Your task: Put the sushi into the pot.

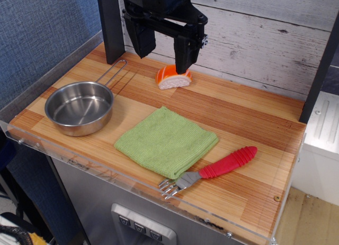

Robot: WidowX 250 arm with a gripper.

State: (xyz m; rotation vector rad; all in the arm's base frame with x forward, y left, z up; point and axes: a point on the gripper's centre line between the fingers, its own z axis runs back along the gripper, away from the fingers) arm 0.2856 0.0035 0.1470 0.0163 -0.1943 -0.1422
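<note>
I should next grab the sushi by its orange striped body [170, 74], so that my gripper can put the sushi into the pot [79, 107].
The sushi [172, 78], orange with pale stripes over a white base, lies on the wooden table near the back wall. The gripper [164, 50] hangs above it with its black fingers [185, 55] spread apart; the right finger's tip is just above the sushi's right end, and the left finger is to the upper left. It holds nothing. The pot [79, 107], a shallow shiny steel pan with a wire loop handle [115, 73], stands empty at the left of the table, well apart from the sushi.
A green cloth [166, 141] lies in the middle of the table. A fork with a red handle [212, 170] lies at the front right. A dark post [110, 25] stands at the back left, and a plank wall runs behind.
</note>
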